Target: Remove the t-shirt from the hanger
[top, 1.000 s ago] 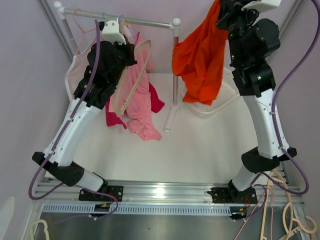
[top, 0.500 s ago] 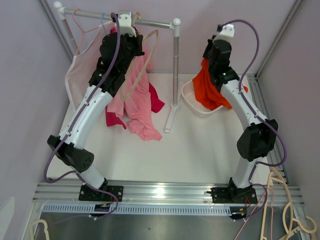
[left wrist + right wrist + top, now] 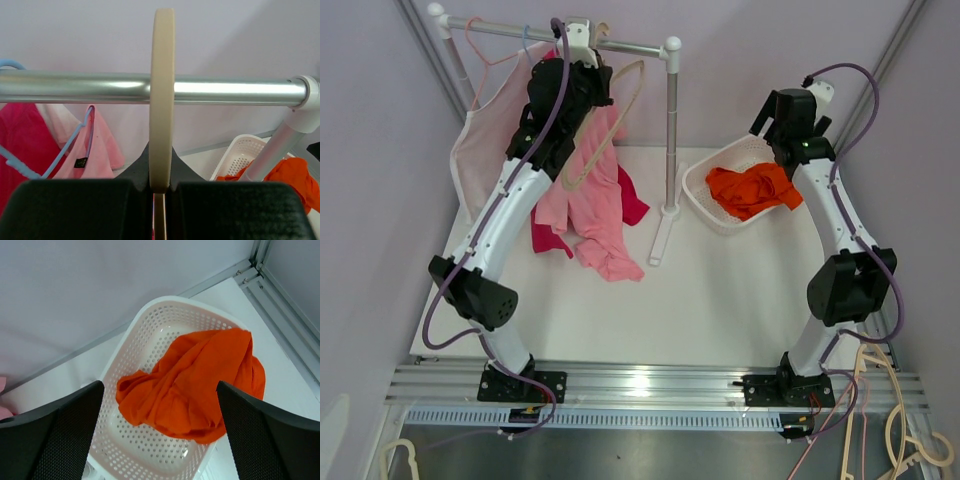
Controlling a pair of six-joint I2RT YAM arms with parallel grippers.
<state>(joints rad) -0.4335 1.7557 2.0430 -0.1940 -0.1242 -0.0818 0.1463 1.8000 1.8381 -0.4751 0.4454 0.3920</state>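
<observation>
My left gripper is holding the beige hanger and should move it about 7 cm along the bar (image 3: 620,44), toward the basket's side, and lower it about 1 cm before I let go, so that its hook will then drop onto the bar. The hook's top (image 3: 603,27) is well above the bar.
The orange t-shirt (image 3: 752,190) lies crumpled in the white basket (image 3: 698,192), off the hanger. My right gripper (image 3: 790,118) hovers above it, open, and nothing sits between its fingers. The right wrist view looks straight down on the t-shirt (image 3: 195,385) and the basket (image 3: 150,322), with my right gripper (image 3: 160,435) spread wide. My left gripper (image 3: 586,52) is up at the rack rail (image 3: 620,44), shut on the bare beige hanger (image 3: 610,115). In the left wrist view the hanger (image 3: 162,100) crosses the rail (image 3: 230,91), pinched in my left gripper (image 3: 160,187).
Pink and magenta garments (image 3: 595,215) hang from the rail behind the left arm, beside a pink hanger (image 3: 480,50) and a blue hanger (image 3: 60,150). The rack post (image 3: 670,130) stands between the arms. Loose hangers (image 3: 910,440) lie off the table at the front right.
The right arm came down from high up, right of the rack, opened and dropped the orange t-shirt into the basket. The left arm moved the beige hanger to the right along the rail.
</observation>
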